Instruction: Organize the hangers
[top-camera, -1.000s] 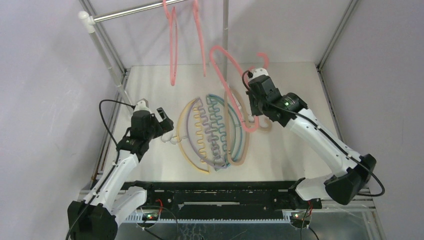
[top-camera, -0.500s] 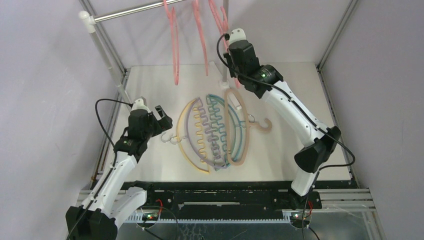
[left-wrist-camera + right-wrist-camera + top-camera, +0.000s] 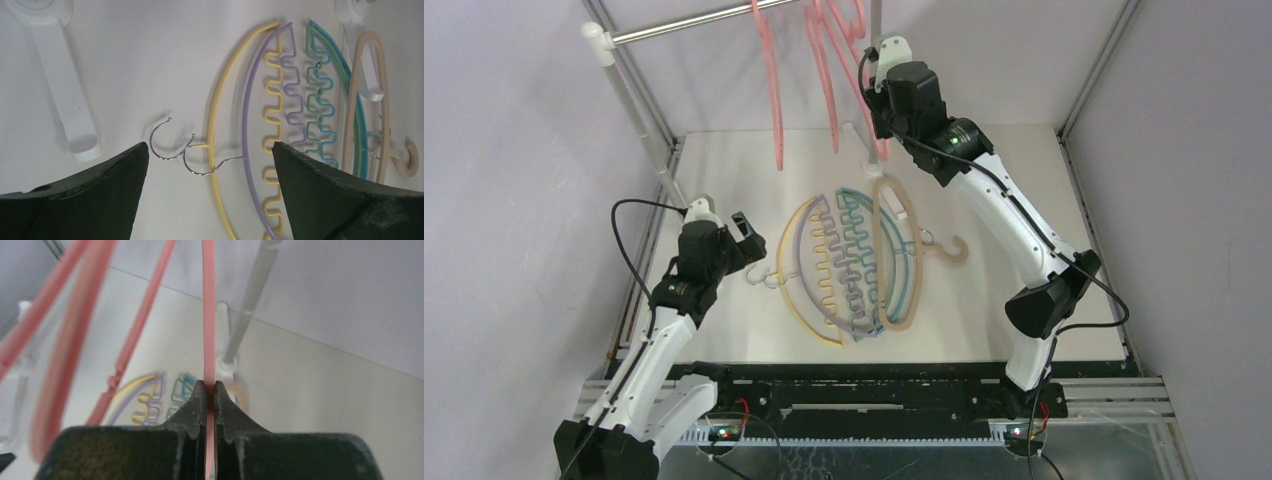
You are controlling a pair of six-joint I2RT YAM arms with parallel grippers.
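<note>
The pink hanger's hook is beside the hung pair, and the hanger would fall if I opened now. My right gripper should stay closed on the pink hanger and move about 6 cm outward and about 4 cm to the left first, then let go.
Yellow (image 3: 799,290), lavender (image 3: 809,240), teal (image 3: 864,200) and tan (image 3: 894,250) hangers lie overlapped mid-table. Two pink hangers (image 3: 773,90) dangle from the silver rail (image 3: 684,22). My right gripper (image 3: 874,100) is raised beside them, shut on the thin bar of another pink hanger (image 3: 208,315), which runs up from between the right gripper's (image 3: 210,385) fingers. My left gripper (image 3: 749,240) hovers open over the pile's left side. In its wrist view the left gripper (image 3: 210,146) straddles the yellow hanger (image 3: 216,100), the lavender one (image 3: 250,90) and their wire hooks (image 3: 165,150) without touching them.
A grey upright pole (image 3: 875,30) stands just behind the right gripper, its white foot (image 3: 225,367) on the table. Another white rack foot (image 3: 65,85) lies left of the pile. Slanted frame posts (image 3: 639,110) border the table's left and right sides.
My right arm has swung up and left, carrying the pink hanger from above the pile's right side to the rail beside the other pink ones. The left arm has barely shifted.
</note>
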